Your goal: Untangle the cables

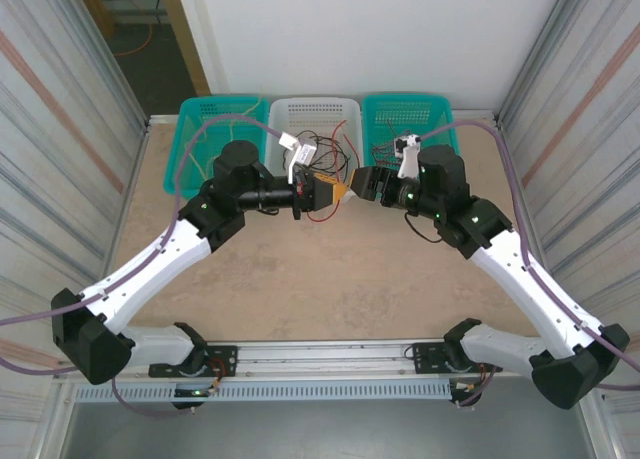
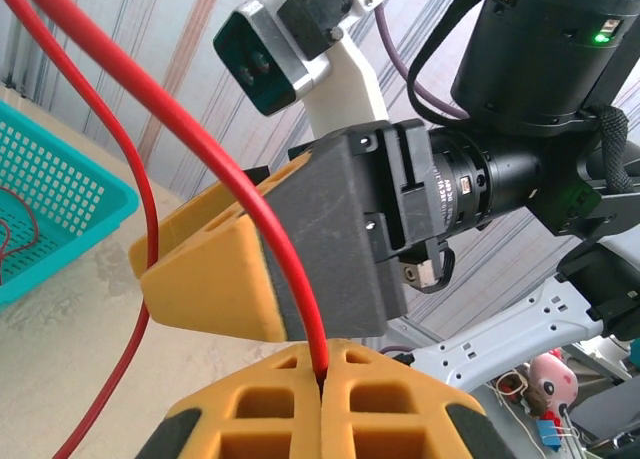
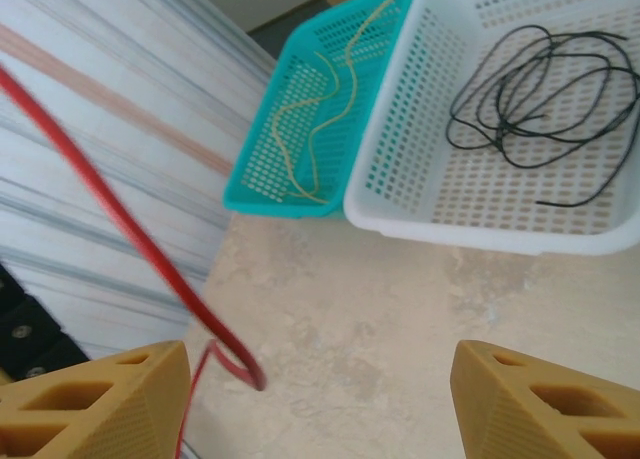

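My right gripper grabs the red cable near its loose end [image 3: 244, 366] next, so its length trails untangled from the black cable [image 3: 540, 89].
My left gripper [image 2: 322, 377] is shut on a red cable [image 2: 215, 169], which rises from between its yellow fingertips up and to the left. In the top view the left gripper [image 1: 328, 192] meets my right gripper [image 1: 353, 189] tip to tip above the table, just in front of the white basket [image 1: 315, 110]. The right gripper [image 3: 320, 404] is open, with the red cable between its fingers [image 3: 100, 404]. The red cable [image 3: 130, 229] bends between its fingers and runs on down. A black cable [image 3: 540, 89] lies coiled in the white basket [image 3: 400, 194]. A pale yellow cable [image 3: 300, 129] lies in the left teal basket [image 3: 262, 204].
Three baskets stand in a row at the back: the left teal basket [image 1: 195, 114], the white one, and a right teal basket [image 1: 405, 114]. Thin red wire lies in the teal basket [image 2: 60, 249] beside the right gripper's finger [image 2: 240, 269]. Corrugated walls close in both sides.
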Controlling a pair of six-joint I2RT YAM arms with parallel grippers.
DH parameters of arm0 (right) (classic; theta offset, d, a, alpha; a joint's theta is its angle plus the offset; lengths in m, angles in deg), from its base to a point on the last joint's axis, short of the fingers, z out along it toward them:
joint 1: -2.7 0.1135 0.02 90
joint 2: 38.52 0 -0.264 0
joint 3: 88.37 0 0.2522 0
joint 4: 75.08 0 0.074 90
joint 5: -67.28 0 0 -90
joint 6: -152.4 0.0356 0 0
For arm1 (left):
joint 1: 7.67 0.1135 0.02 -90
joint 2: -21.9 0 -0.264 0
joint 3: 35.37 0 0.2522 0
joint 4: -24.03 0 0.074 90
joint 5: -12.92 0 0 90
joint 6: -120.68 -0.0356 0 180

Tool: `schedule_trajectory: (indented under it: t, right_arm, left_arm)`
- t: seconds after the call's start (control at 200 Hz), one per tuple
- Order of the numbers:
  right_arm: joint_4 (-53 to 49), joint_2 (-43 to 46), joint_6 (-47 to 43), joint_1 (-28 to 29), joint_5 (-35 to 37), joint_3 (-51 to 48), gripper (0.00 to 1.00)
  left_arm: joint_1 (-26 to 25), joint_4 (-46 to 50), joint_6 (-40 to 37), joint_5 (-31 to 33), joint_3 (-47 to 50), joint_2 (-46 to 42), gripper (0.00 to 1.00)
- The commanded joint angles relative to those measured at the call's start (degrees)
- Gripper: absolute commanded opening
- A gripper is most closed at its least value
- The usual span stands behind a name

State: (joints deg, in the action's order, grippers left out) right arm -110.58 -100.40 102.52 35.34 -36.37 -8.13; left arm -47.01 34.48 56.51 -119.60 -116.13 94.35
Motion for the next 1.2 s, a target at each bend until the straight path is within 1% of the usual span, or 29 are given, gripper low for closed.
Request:
schedule_trajectory:
  t: [0.0, 0.115, 0.205, 0.261, 0.301, 0.376, 0.426, 0.526, 0.671, 0.887, 0.992, 1.057, 1.198]
  right_arm:
    - [4.8, 2.0, 1.4, 0.1, -3.1, -0.4, 0.70]
    - [5.6, 1.8, 1.7, 0.0, -3.2, -0.7, 0.71]
    - [5.6, 0.9, 2.1, -0.1, -2.5, -0.7, 0.65]
    - [5.9, 0.3, 2.3, -0.3, -2.3, -0.6, 0.60]
    - [6.1, -0.2, 2.5, -0.5, -2.0, -0.6, 0.53]
    - [5.9, -0.9, 3.2, -1.2, -0.7, -0.8, 0.31]
    - [5.8, -1.4, 4.1, -2.4, -1.2, -1.1, 0.18]
    - [5.1, -1.4, 5.8, -4.4, -0.8, -2.5, 0.00]
    - [3.7, 0.4, 7.9, -6.8, 0.6, -5.9, 0.00]
    - [-0.3, 3.5, 10.2, -11.3, 2.7, -11.2, 0.00]
    - [-2.3, 4.9, 10.2, -12.8, 4.2, -13.2, 0.00]
    - [-3.9, 7.9, 10.1, -14.2, 5.2, -14.0, 0.00]
    - [-5.7, 11.5, 9.3, -16.7, 5.4, -13.8, 0.00]
  left_arm:
    - [0.4, -1.9, 0.9, -2.3, -1.3, -0.2, 0.00]
    - [0.4, -4.5, 2.5, -3.5, -0.5, -0.2, 0.00]
    - [0.4, -6.1, 3.9, -4.6, -0.7, 0.5, 0.00]
    - [0.4, -6.3, 4.3, -5.1, -1.3, 1.0, 0.00]
    - [0.4, -6.3, 4.4, -5.6, -1.7, 1.3, 0.00]
    - [0.4, -6.4, 4.5, -5.9, -2.0, 1.3, 0.00]
    - [0.4, -6.5, 4.3, -5.9, -2.1, 1.1, 0.00]
    - [0.8, -6.8, 4.4, -5.4, -2.0, 0.8, 0.00]
    - [1.9, -9.3, 5.9, -5.3, -2.2, 0.6, 0.00]
    - [3.5, -13.2, 6.9, -0.4, -1.0, -3.1, 0.00]
    - [4.1, -13.5, 6.7, 3.0, 0.2, -5.4, 0.00]
    - [4.5, -13.3, 6.5, 5.1, 1.2, -6.7, 0.00]
    - [5.1, -9.8, 5.1, 7.8, 3.2, -8.5, 0.00]
